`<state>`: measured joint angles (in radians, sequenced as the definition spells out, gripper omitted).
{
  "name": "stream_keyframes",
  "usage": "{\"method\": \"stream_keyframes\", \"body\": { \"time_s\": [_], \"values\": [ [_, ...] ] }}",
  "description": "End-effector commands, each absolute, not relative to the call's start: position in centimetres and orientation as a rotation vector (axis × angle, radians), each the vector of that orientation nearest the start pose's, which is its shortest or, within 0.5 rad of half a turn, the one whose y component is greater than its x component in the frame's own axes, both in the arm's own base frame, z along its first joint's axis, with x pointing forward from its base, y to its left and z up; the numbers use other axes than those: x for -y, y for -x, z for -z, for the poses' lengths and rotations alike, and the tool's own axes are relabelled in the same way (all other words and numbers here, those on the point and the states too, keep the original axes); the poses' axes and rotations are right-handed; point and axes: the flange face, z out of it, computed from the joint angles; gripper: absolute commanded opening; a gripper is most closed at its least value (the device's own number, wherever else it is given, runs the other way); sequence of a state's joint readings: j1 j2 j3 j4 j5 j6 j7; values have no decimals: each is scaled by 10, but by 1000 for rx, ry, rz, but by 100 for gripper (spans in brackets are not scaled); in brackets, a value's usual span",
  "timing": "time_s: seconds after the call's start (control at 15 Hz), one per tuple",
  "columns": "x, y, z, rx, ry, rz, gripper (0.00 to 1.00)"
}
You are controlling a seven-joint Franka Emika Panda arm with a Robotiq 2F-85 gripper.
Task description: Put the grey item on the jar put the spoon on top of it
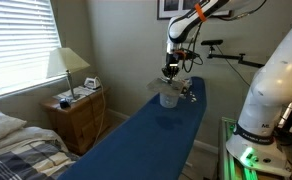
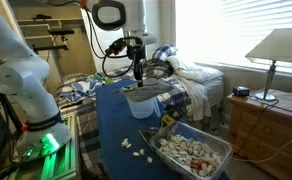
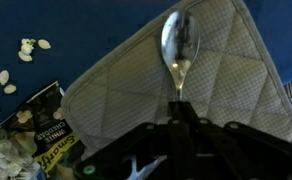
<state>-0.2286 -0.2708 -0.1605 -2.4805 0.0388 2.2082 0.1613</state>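
Note:
The grey quilted pad lies flat just below the silvery spoon [image 3: 178, 42], so the gripper needs to open now, and the spoon would end up on the pad.
The grey quilted pad [image 3: 126, 90] lies flat on top of the jar [image 1: 169, 99] on the blue board, seen in both exterior views as a pad [image 2: 144, 91] over the jar [image 2: 146, 104]. My gripper [image 3: 180, 108] is shut on the handle of the silvery spoon [image 3: 178, 42]. The spoon's bowl points away from me over the pad. In the exterior views the gripper [image 1: 170, 71] [image 2: 138, 73] hangs straight down just above the pad [image 1: 168, 86]. I cannot tell whether the spoon touches the pad.
The blue ironing board [image 1: 146, 140] is long and narrow. A clear tray of pale shells [image 2: 191, 152] sits at its near end. A dark packet [image 3: 46, 130] and loose seeds [image 3: 26, 50] lie beside the pad. A nightstand with a lamp [image 1: 71, 100] stands nearby.

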Motion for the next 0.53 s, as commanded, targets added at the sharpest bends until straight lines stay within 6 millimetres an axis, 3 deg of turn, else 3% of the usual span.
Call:
{"method": "stream_keyframes", "body": {
  "time_s": [0.0, 0.07, 0.13, 0.27, 0.47],
  "values": [
    [173, -418, -387, -832, 2919, 12, 2],
    [175, -419, -387, -829, 2917, 9, 2],
    [175, -419, -386, -830, 2918, 10, 32],
    [176, -420, -386, -828, 2918, 7, 38],
    [176, -422, -387, -821, 2918, 11, 60]
  ]
}}
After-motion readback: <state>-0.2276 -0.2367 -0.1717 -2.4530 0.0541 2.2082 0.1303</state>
